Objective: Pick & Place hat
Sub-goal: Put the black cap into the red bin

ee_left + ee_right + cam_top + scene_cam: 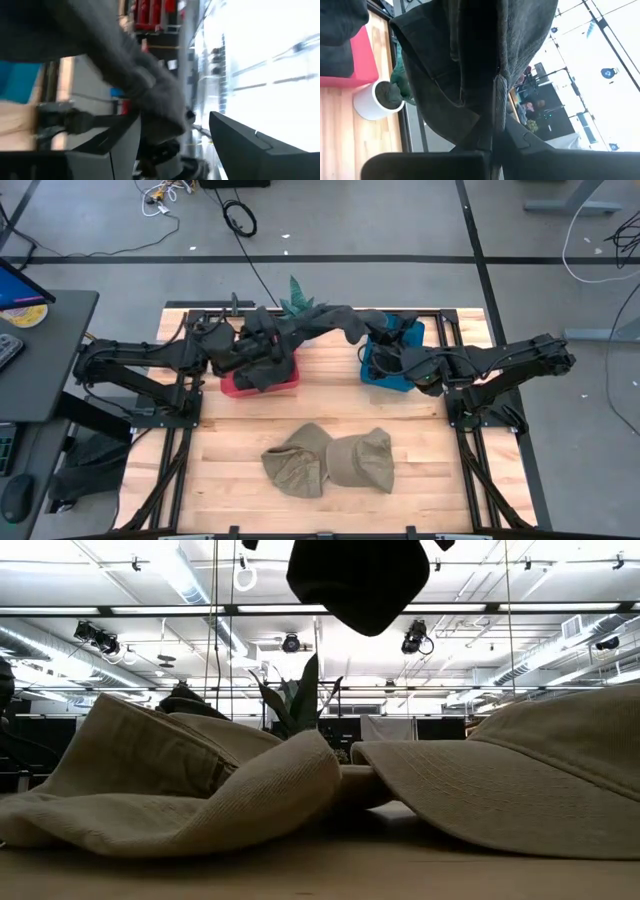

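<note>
I should next grab the dark grey hat with my left gripper by its top point(145, 77) beside the top button, to place it in the red bin.
A dark grey hat point(322, 320) hangs in the air between my two grippers, above the far part of the table; in the low view it shows as a dark shape point(360, 580) high up. My left gripper point(262, 352) is over the red bin point(285, 383), open, with the hat's cloth point(155, 100) running past its fingers. My right gripper point(385, 348) is over the blue bin point(375, 372), shut on the hat point(470, 75). Two khaki hats point(300, 468) point(365, 460) lie side by side on the table's near middle, resting on their brims and crowns point(170, 780) point(520, 770). My left gripper has its fingers apart; the grey cloth point(165, 120) runs between them and lies against the inner side of one finger point(120, 150). I cannot tell whether the other finger touches it. My right gripper pinches a fold of the hat point(496, 125) between its two fingers, coming level from the table's right. The hat is lifted clear and stretches away from the fingers toward my left gripper.
The red bin and the blue bin stand at the table's far side, below the grippers. A small plant in a white pot point(375, 102) stands behind them at the far edge point(297, 298). Bare wood lies around the khaki hats point(230, 430).
</note>
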